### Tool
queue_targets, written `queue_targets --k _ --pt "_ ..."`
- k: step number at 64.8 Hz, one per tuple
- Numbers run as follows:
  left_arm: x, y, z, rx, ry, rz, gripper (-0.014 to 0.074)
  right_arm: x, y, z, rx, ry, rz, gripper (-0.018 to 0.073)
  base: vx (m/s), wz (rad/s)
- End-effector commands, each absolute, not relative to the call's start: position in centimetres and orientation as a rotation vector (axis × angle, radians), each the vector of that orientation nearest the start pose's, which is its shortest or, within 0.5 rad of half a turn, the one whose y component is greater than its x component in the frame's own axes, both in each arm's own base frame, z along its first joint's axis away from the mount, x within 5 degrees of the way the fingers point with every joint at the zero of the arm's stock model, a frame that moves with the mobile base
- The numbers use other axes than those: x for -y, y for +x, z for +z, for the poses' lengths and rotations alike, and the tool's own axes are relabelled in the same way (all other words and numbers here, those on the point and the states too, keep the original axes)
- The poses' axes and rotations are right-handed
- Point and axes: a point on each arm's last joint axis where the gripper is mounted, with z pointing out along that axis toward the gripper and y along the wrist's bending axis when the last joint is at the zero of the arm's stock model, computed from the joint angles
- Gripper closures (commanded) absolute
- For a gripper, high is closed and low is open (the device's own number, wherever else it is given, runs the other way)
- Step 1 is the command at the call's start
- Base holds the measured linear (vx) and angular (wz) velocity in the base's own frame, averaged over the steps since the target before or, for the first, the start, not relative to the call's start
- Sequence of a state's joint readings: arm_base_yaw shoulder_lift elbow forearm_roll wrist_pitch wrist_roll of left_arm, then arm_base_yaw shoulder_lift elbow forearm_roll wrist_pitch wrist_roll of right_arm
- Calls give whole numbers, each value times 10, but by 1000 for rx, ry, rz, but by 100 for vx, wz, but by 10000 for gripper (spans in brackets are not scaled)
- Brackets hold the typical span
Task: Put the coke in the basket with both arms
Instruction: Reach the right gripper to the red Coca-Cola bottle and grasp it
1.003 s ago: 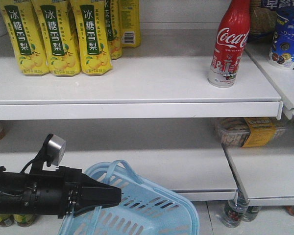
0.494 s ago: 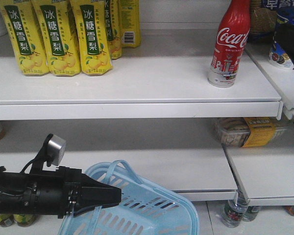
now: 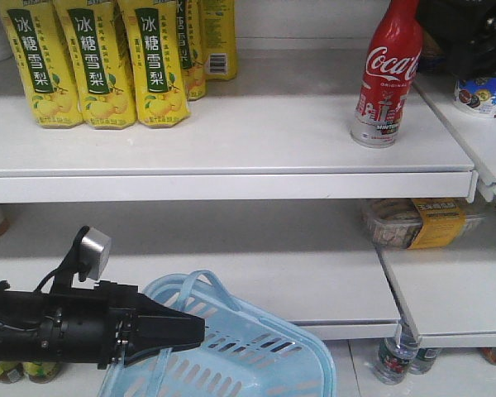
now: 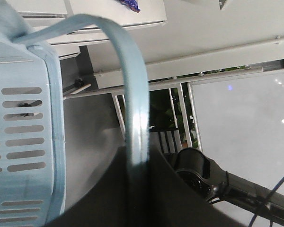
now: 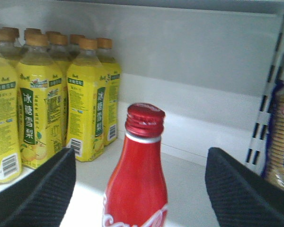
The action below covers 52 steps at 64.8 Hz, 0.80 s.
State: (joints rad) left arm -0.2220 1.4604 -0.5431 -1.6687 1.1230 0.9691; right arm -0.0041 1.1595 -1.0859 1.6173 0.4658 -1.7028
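My right gripper has to grab the red Coca-Cola bottle by its neck next, so that it can place the bottle in the basket.
A red Coca-Cola bottle stands upright on the upper white shelf, right of middle. In the right wrist view the bottle stands between my open right gripper's two black pads, with gaps on both sides. The right arm shows as a dark shape at the front view's top right. My left gripper is shut on the handle of the light blue basket, held low in front of the shelves.
Yellow pear-drink bottles stand in rows at the upper shelf's left, also in the right wrist view. Snack tubs sit on the right-hand shelf. A packaged box lies on the lower shelf. Bottles stand at floor level.
My right arm has come into the front view at the top right, moving left toward the Coke bottle and now covering the snacks there. The left arm and basket have not moved.
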Motion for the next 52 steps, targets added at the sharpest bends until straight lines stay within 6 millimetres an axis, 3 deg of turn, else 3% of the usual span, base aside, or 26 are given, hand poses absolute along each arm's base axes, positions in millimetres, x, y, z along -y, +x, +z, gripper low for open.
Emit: queue_targets --k 1,37,44,52 --pt "133 204 240 -2172 8 -1918 603 -43 256 445 -1414 -440 335 17 0 0" --pt "133 204 240 -2172 8 -1918 603 -44 309 437 -1456 -404 408 32 0 0" --pt "133 204 240 -2172 8 -1918 603 -45 312 437 -1453 -414 426 102 0 0" --pt "133 204 240 -2172 8 -1918 603 -52 308 440 -1428 -463 505 284 0 0"
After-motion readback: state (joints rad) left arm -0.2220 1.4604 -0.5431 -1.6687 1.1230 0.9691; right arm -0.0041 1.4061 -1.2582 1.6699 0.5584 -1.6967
